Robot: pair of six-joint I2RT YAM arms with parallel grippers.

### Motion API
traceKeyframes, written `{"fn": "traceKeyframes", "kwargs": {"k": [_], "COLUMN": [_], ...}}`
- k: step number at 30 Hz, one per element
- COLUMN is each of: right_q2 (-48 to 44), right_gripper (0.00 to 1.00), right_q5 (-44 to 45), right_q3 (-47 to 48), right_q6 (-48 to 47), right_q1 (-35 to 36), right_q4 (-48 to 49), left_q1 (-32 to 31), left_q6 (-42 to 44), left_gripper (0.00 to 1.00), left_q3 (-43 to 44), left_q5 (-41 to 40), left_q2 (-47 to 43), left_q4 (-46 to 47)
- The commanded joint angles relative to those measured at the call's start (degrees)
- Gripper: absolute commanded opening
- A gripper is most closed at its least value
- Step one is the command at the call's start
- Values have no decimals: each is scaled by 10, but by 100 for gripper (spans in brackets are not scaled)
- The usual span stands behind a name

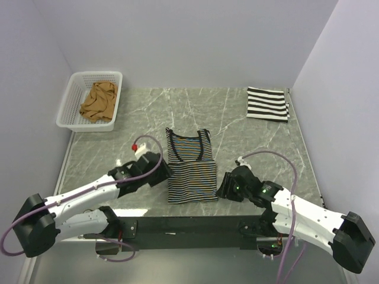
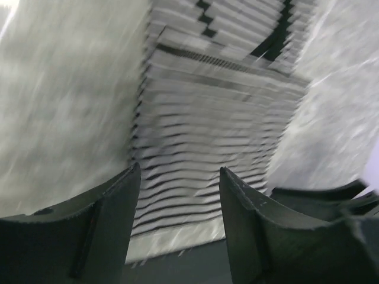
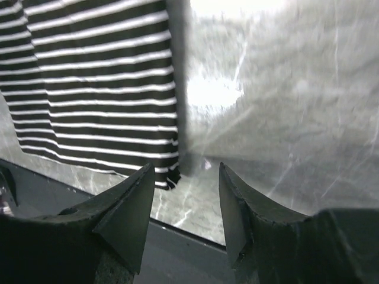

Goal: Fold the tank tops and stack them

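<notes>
The near folded edge has to be folded over the straps, so the robot's right hand will next grip the black-and-white striped tank top by the near right corner [image 1: 215, 199] [image 3: 169, 178] of that fold.
The thinly striped black-and-white tank top [image 1: 190, 167] lies mid-table, hem folded up toward the straps and folded edge toward the near edge of the table; it also shows in the left wrist view [image 2: 210, 136] and the right wrist view [image 3: 100, 89]. My left gripper [image 1: 166, 171] is open and empty at its left edge. My right gripper [image 1: 224, 188] is open and empty just off its lower right corner. The bold black-and-white striped tank top [image 1: 267, 104] lies folded at the far right. The tan-brown tank top [image 1: 99, 102] is crumpled in the basket.
A white mesh basket [image 1: 71, 106] stands at the far left corner. Grey walls enclose the marble table [image 1: 260, 148] on three sides. A dark strip [image 1: 189, 225] runs along the near edge between the arm bases.
</notes>
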Motion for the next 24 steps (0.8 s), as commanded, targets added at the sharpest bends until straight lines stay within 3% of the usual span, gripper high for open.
{"fn": "traceKeyframes", "kwargs": {"k": [1, 9, 15, 24], "right_q2": [-16, -28, -17, 26], "right_gripper": [55, 54, 54, 35], "right_q5": [-31, -46, -43, -39], "right_q3": [-12, -41, -45, -55], "right_q6": [30, 48, 59, 73], "right_q1": [4, 9, 20, 44], "right_q4": [9, 20, 34, 40], "left_q1": [-44, -128, -167, -180], "left_q6": [-81, -162, -181, -206], "left_gripper": [61, 55, 55, 52], "left_q3": [-26, -107, -117, -106], "left_q5": [-33, -23, -10, -31], "left_q2": [-44, -105, -65, -48], "left_q4": [-54, -85, -66, -93]}}
